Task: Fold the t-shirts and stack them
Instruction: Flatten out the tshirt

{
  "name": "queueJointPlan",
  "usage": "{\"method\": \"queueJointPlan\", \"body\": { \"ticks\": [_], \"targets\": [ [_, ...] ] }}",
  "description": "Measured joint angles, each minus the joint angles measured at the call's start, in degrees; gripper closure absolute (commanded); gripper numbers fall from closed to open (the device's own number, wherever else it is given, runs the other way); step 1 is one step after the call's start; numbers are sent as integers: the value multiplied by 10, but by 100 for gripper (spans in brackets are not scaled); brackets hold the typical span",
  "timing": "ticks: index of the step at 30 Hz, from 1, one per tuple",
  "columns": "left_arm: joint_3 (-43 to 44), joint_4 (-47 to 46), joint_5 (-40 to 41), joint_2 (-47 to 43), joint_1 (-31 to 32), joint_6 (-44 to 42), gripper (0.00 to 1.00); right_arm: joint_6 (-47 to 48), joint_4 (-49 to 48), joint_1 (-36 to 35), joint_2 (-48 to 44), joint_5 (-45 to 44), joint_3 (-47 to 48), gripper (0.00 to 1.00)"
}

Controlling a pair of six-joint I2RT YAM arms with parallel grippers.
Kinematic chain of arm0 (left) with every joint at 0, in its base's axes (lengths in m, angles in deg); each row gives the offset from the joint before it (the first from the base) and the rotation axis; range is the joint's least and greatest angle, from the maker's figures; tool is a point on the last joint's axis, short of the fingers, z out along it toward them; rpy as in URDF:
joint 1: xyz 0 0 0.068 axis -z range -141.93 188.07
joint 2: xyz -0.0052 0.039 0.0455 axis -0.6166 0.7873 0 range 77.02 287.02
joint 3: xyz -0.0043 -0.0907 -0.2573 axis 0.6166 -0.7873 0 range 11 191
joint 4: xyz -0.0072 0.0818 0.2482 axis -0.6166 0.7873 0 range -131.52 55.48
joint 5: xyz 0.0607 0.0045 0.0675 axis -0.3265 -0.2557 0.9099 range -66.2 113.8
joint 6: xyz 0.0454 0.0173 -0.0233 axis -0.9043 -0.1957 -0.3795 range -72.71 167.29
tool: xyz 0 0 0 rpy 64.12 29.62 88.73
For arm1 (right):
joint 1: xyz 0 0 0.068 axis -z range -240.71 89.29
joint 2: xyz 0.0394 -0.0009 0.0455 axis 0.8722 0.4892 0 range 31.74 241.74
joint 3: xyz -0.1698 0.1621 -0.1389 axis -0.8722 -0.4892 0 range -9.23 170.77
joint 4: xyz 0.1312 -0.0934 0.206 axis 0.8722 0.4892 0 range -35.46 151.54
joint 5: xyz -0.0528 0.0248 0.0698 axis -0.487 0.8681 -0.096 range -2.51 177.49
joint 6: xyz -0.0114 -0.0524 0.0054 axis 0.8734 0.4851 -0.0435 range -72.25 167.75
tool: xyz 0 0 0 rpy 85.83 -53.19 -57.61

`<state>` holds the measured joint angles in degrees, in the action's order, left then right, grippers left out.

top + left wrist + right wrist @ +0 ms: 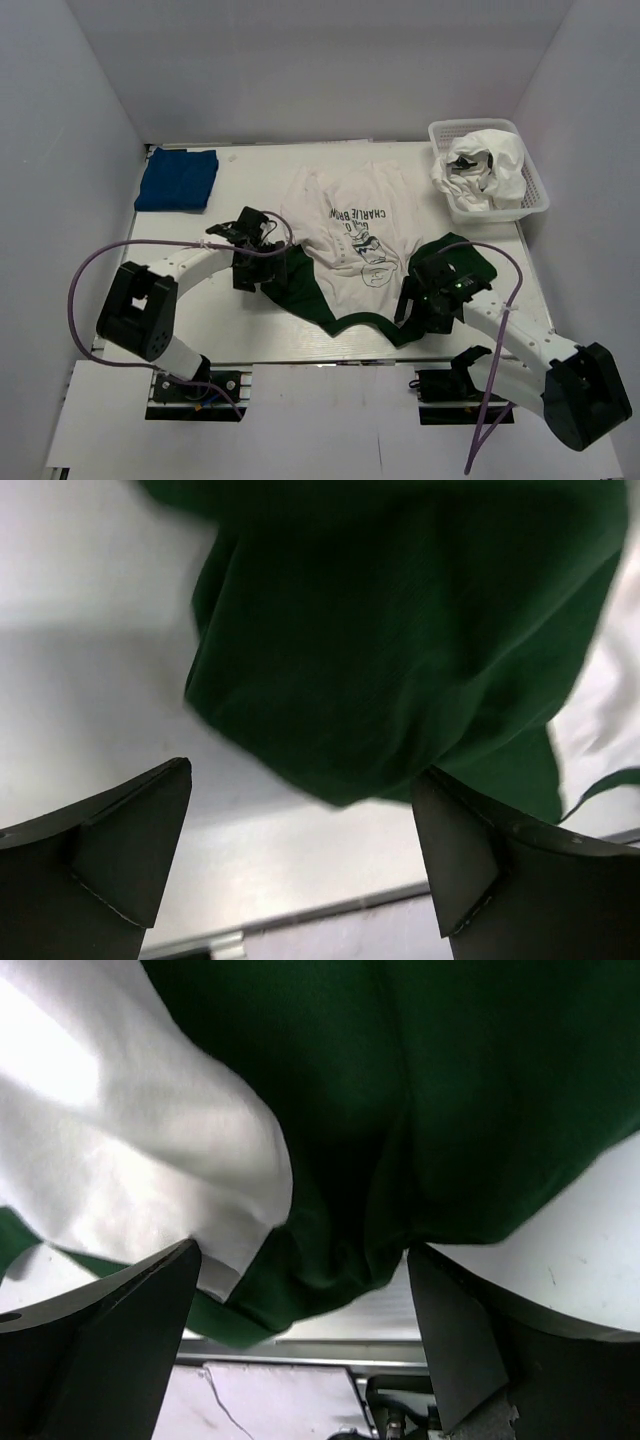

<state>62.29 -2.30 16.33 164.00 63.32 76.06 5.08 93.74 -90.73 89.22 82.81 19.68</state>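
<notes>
Next, my left gripper takes hold of the dark green sleeve (pixel 277 293) edge of the white Charlie Brown tee (pixel 355 225), for flattening it out.
The white Charlie Brown tee (pixel 355 225) lies spread print-up in the middle of the table, its collar toward the near edge. Its dark green sleeves lie at the near left (pixel 300 292) and near right (pixel 455 255). The royal-blue tee (pixel 178 178) lies folded at the far left. My left gripper (pixel 262 285) is open over the left sleeve's edge (pixel 400 650). My right gripper (pixel 425 300) is open over the right sleeve (pixel 450 1110), where green and white cloth (pixel 150 1150) meet. Neither gripper holds cloth.
A white basket (pixel 537 180) at the far right holds crumpled white clothing (pixel 485 165). White walls enclose the table on three sides. The table's near edge (pixel 300 915) lies just below both grippers.
</notes>
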Motion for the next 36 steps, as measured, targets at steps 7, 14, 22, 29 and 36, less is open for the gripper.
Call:
{"method": "queueJointPlan", "body": {
  "ticks": [7,14,22,29,36],
  "targets": [
    [17,-55,9,56,4,4,33,14,-20,0,52,-14,10,27],
    [57,-50,15,89,11,-2,100,28,-64,0,75,-31,14,100],
    [257,26,46,96,8,-5,100,96,-74,1,155,-92,177,100],
    [722,101,143,245,-7,-16,95,228,-137,9,290,-152,591,100],
    [817,-79,250,232,-51,-69,93,406,-252,21,501,-190,1046,100]
  ]
}}
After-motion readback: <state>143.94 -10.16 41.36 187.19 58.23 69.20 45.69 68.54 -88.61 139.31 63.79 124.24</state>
